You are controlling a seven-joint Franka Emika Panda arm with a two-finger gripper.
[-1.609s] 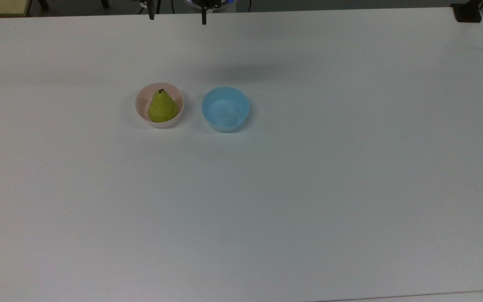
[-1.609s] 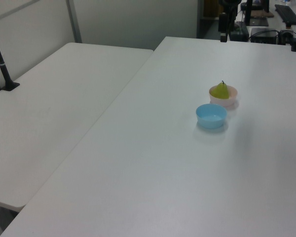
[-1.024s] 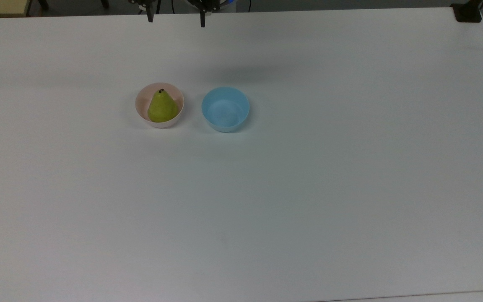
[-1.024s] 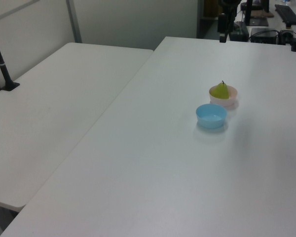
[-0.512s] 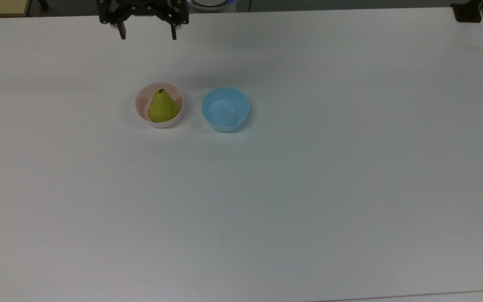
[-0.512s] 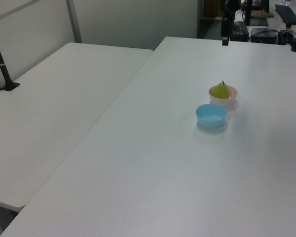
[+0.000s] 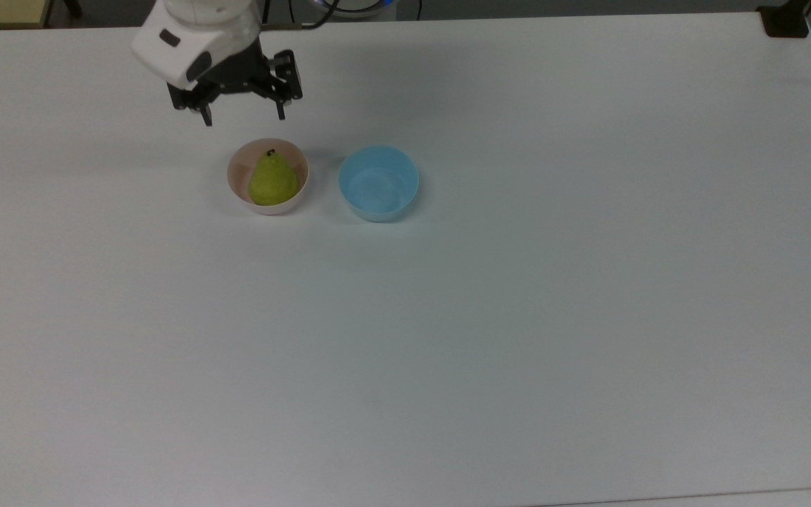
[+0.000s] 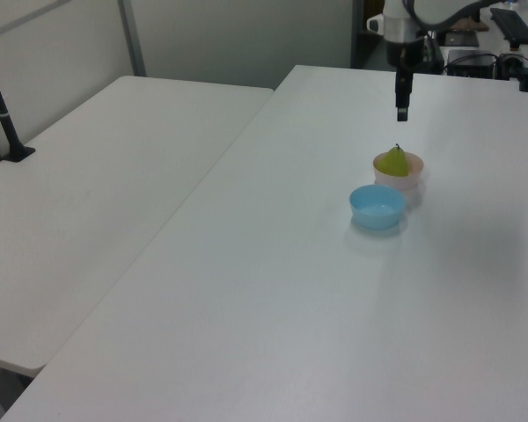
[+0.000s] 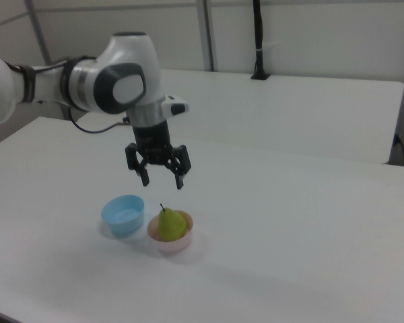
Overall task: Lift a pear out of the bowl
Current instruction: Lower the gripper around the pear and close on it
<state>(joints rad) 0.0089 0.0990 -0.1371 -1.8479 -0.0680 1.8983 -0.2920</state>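
The pear needs to come out of the pale pink bowl, so my gripper will grab it around its wide body next.
A yellow-green pear with a dark stem stands upright in the pale pink bowl. My gripper hangs open in the air, fingers pointing down, with nothing between them. In the right view it sits above the pear and clear of it. In the top view it is just above the bowl's far rim and slightly to the top view's left.
An empty light blue bowl stands beside the pink one, on the top view's right. A second white table adjoins on the left view's left. A black post is clamped on it.
The arm has come in from the table's far edge toward the pink bowl and dropped lower, with its white wrist now in view. The fingers stayed open. Pear and bowls have not moved.
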